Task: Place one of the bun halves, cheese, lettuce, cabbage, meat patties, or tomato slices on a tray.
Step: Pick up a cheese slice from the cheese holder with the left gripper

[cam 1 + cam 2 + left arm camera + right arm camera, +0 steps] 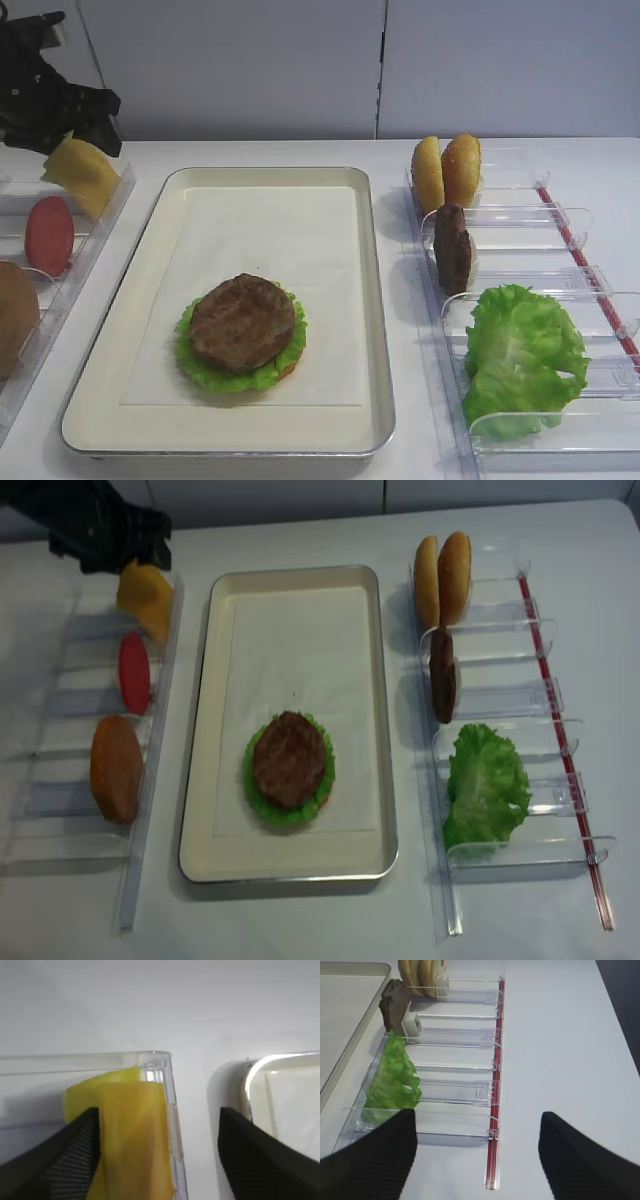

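My left gripper takes the cheese slice by its raised upper edge (142,573) next, since the rack's clear sides close in around the slice lower down.
The cheese (80,175) (145,595) stands on edge in the back slot of the left rack. My left gripper (72,140) (130,560) hangs just over it, open. In the left wrist view the golden slice (132,1145) lies between the spread fingers, close to the left finger (75,1155) and apart from the right one. The tray (378,300) (386,730) (250,1085) holds a stack of bun, lettuce and a meat patty (243,322) (290,760). My right gripper (477,1160) is open, facing the right rack, and holds nothing.
A tomato slice (49,235) and a bun half (15,315) share the left rack. The right rack (470,1065) holds two bun halves (447,170), a patty (452,248) and lettuce (520,355). A paler yellow slice (85,1092) stands behind the cheese.
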`<state>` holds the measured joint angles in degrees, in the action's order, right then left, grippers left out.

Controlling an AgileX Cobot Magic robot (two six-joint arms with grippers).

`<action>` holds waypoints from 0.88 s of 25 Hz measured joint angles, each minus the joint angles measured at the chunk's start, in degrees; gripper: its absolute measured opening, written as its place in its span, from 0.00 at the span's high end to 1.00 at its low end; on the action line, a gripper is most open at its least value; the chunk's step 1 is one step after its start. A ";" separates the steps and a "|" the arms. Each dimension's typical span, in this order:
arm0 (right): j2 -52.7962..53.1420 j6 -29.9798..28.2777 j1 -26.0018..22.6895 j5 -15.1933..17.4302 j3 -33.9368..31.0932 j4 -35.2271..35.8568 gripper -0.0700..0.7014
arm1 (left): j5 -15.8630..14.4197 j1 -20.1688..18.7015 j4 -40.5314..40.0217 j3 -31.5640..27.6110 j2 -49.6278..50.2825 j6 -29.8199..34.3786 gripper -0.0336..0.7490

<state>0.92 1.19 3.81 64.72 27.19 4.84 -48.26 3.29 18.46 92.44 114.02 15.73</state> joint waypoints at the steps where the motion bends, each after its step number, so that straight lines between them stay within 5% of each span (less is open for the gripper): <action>1: 0.00 0.00 0.00 0.00 0.00 0.00 0.20 | -0.15 0.00 0.13 0.00 0.29 0.00 0.37; 22: 0.00 0.00 0.00 0.00 0.00 -0.04 0.20 | -4.10 0.00 0.21 3.08 -0.29 0.22 0.44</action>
<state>0.92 1.19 3.81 64.72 27.19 4.81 -52.36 3.29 18.67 95.52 113.74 15.95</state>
